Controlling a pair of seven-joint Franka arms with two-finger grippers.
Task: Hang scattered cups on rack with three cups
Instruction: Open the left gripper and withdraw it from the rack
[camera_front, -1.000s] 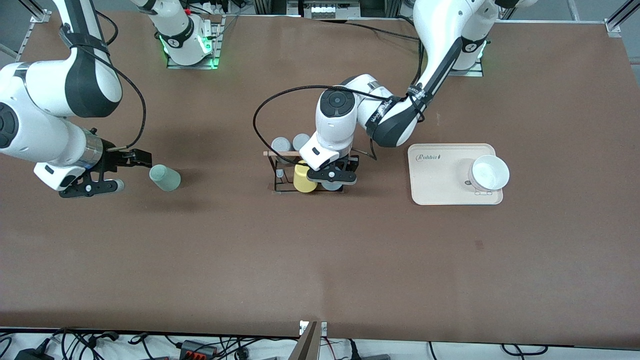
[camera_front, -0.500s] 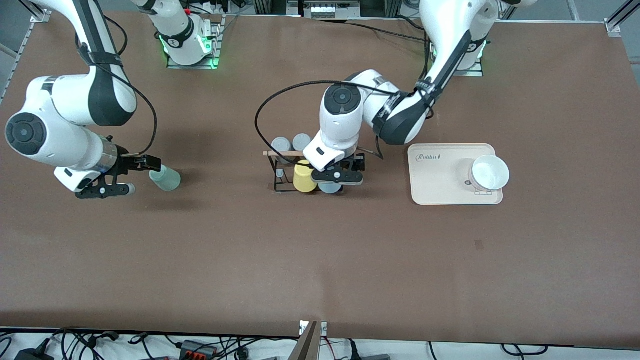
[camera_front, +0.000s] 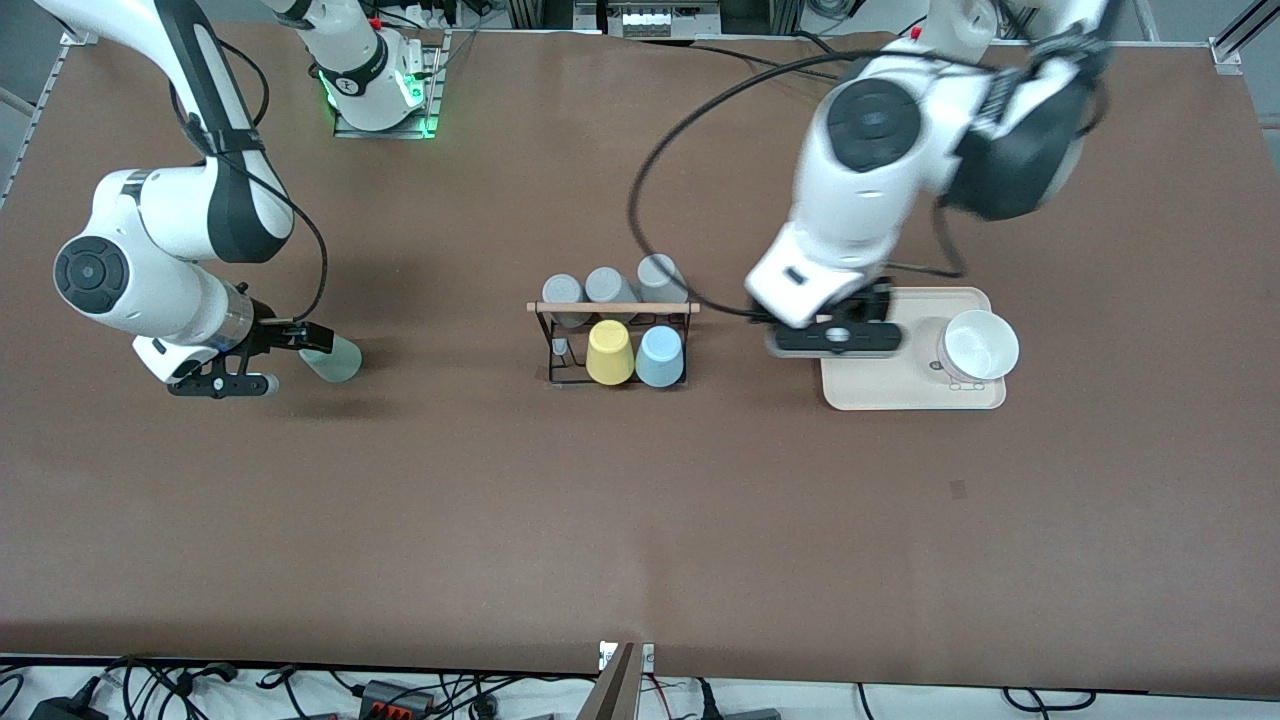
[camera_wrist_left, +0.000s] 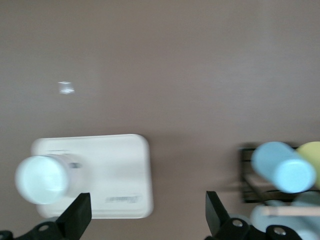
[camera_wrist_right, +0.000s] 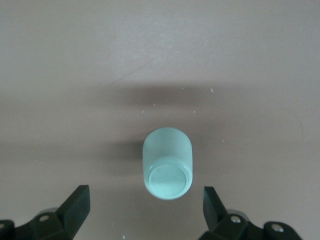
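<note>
The pale mint cup should be hung on the rack, so my right gripper next needs to grab the cup by its closed base end.
The rack is a black wire stand with a wooden rod in the middle of the table. A light blue cup hangs on its nearer side beside a yellow cup; the blue cup also shows in the left wrist view. A pale mint cup stands upside down toward the right arm's end. My right gripper is open, and the mint cup's end is level with its fingertips, clear of both. My left gripper hangs open and empty over the tray's edge.
Three grey cups hang on the rack's side farther from the front camera. A cream tray toward the left arm's end carries a white bowl. A black cable loops from the left arm over the table above the rack.
My left gripper opened, left the light blue cup on the rack and swung up and away over the tray. My right gripper moved in closer to the mint cup.
</note>
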